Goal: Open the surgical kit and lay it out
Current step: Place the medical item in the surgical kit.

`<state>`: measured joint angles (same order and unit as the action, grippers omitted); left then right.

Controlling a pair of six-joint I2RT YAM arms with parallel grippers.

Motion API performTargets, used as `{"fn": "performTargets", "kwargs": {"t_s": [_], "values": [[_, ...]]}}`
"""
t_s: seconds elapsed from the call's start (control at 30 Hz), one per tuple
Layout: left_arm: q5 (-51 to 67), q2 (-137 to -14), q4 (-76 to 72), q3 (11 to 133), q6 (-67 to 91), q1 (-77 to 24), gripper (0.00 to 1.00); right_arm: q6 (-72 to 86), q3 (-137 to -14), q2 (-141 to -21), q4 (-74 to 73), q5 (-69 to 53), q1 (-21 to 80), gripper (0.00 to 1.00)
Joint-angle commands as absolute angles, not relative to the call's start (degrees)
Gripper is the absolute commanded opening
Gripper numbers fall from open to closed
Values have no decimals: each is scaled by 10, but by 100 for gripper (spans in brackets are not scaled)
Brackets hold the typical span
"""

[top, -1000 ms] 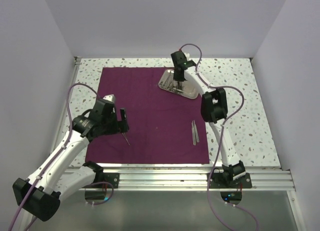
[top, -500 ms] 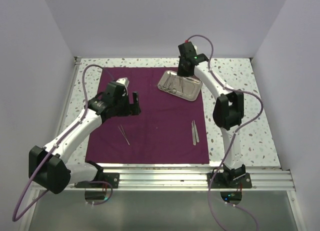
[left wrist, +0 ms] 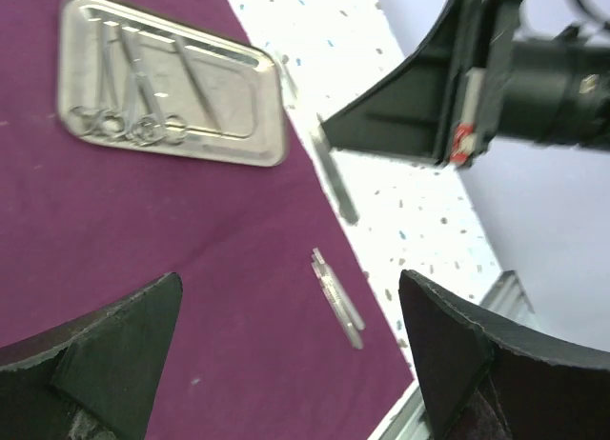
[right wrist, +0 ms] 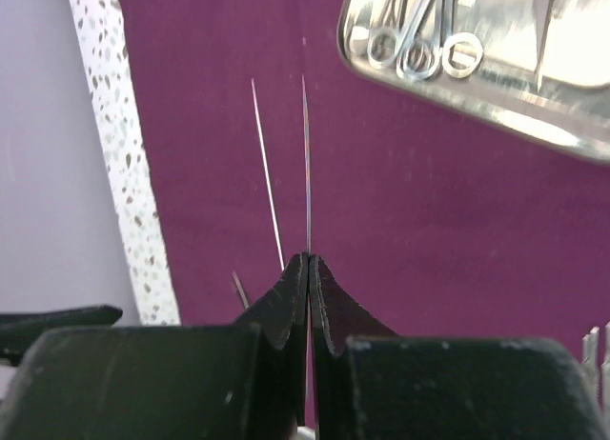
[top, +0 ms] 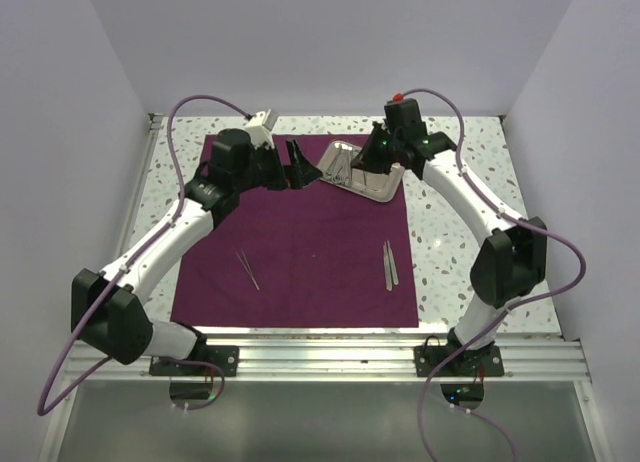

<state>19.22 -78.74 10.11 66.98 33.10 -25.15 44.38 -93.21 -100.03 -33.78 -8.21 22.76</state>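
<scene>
My left gripper needs to receive the slim silver tweezers (right wrist: 306,154) and lay them out on the cloth, so it needs to grab them by the free blunt end (right wrist: 304,430), with the points facing away.
The dark purple cloth (top: 300,232) lies spread flat on the table. The small steel tray (top: 362,172) sits at its far right corner, with ring-handled scissors (left wrist: 119,126) lying in it. My right gripper (top: 372,158) hovers at the tray's right end. It is shut on slim silver tweezers (right wrist: 306,154) that stick out past its tips; they also show in the left wrist view (left wrist: 335,178). My left gripper (top: 296,168) is open and empty, just left of the tray above the cloth. Its fingers (left wrist: 114,350) are spread wide.
Two slim silver scalpel handles lie on the cloth's right front part. A thin silver tool (top: 248,270) lies on its left front part. The speckled table (top: 470,242) shows around the cloth. White walls close in on three sides.
My left gripper left the thin tool on the cloth's left front and swung far up toward the tray. My right gripper rose far up from the tray.
</scene>
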Motion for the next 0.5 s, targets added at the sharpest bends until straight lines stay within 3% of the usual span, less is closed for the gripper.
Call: {"fn": "performTargets", "kwargs": {"t_s": [0.0, 0.47], "values": [[256, -805, 10, 678, 367, -253, 100, 508, -897, -955, -294, -147, 229, 0], [294, -849, -73, 663, 406, -274, 95, 564, -885, -923, -261, -201, 229, 0]]}}
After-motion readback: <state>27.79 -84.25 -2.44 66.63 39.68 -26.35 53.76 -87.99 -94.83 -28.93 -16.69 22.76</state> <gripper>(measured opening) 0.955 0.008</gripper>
